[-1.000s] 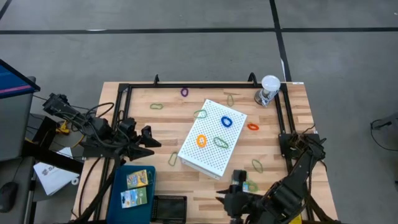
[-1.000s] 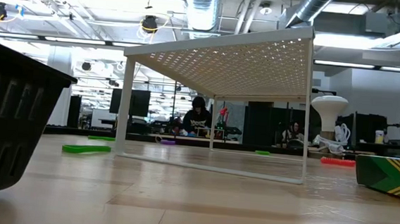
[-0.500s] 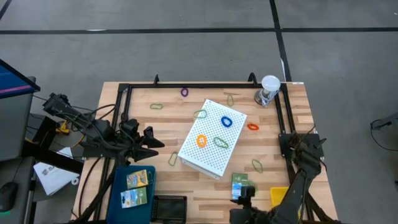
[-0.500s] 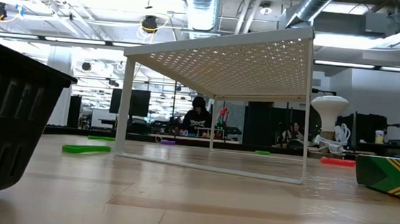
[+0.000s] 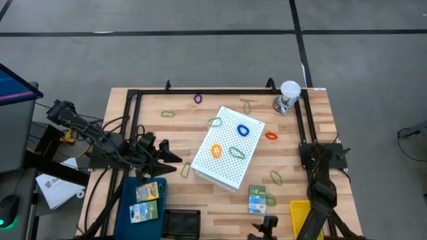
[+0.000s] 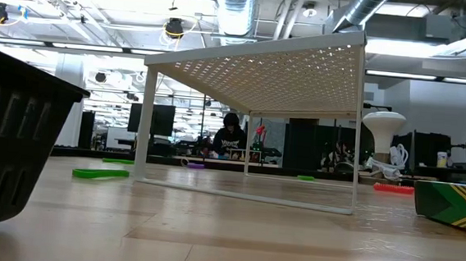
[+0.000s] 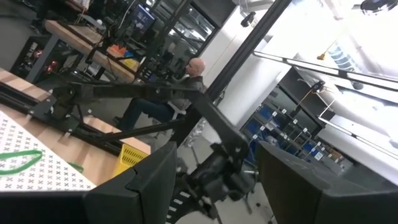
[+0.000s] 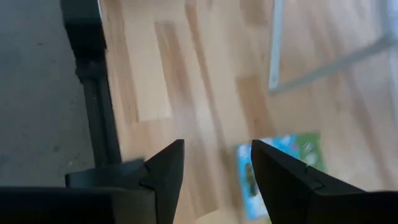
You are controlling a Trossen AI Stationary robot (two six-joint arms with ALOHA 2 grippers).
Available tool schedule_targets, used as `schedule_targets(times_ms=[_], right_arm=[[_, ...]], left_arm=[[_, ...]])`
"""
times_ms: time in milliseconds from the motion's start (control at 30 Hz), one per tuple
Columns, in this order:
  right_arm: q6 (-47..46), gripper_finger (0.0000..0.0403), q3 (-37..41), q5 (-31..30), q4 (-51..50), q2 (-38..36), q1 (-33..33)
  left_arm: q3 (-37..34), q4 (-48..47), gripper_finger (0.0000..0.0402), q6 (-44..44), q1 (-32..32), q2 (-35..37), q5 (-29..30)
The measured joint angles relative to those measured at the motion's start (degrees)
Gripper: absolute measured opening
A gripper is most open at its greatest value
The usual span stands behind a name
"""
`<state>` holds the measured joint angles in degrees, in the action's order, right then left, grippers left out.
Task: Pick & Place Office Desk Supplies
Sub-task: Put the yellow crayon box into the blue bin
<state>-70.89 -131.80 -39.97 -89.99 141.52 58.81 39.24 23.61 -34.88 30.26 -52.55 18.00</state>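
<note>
The green card box has to go into the blue bin, so my right gripper should next grab the blue end (image 5: pixel 257 209) across from the box's green end.
A green card box (image 5: pixel 257 199) lies flat on the table near its front edge; the right wrist view shows the green card box (image 8: pixel 277 169) just beyond my right gripper (image 8: pixel 217 149), which is open and clear of it. From above, my right gripper (image 5: pixel 267 225) sits at the near edge. A yellow basket (image 5: pixel 300 212) lies beside the right arm. My left gripper (image 5: pixel 172 151) is open at the table's left, pointing toward the white perforated box (image 5: pixel 228 148). Blue (image 5: pixel 243 130), orange (image 5: pixel 216 151) and green (image 5: pixel 236 153) rubber bands lie on that box.
A blue bin (image 5: pixel 127 200) at front left holds two small boxes (image 5: pixel 148 191). More rubber bands lie on the table: purple (image 5: pixel 197 99), olive (image 5: pixel 167 114), orange (image 5: pixel 271 135), green (image 5: pixel 275 177). A clear cup (image 5: pixel 289 95) stands at the back right. A black frame (image 5: pixel 220 92) rims the table.
My right gripper has drawn back toward the near edge. My left gripper has moved a little toward the white perforated box.
</note>
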Motion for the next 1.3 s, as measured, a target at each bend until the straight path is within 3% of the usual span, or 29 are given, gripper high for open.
schedule_targets(times_ms=[167, 433, 867, 1300], right_arm=[[-6.2, 0.0177, 5.4, 4.2, 0.0, 0.4, -0.8], [-9.3, 0.0164, 13.9, 4.3, -0.1, -1.6, -1.1], [-9.7, 0.0167, 19.9, 4.6, 3.2, -1.6, -1.5], [-8.6, 0.016, 24.0, 6.9, 6.9, -1.7, -3.0]], left_arm=[[0.0, 0.6, 0.0214, 0.0, 0.0, -0.2, 0.0], [0.0, 1.4, 0.0214, 1.5, 0.5, -0.2, -0.5], [0.0, 1.6, 0.0214, 8.0, 4.0, -0.2, -0.8], [0.0, 3.0, 0.0214, 9.4, 4.0, -0.1, -5.2]])
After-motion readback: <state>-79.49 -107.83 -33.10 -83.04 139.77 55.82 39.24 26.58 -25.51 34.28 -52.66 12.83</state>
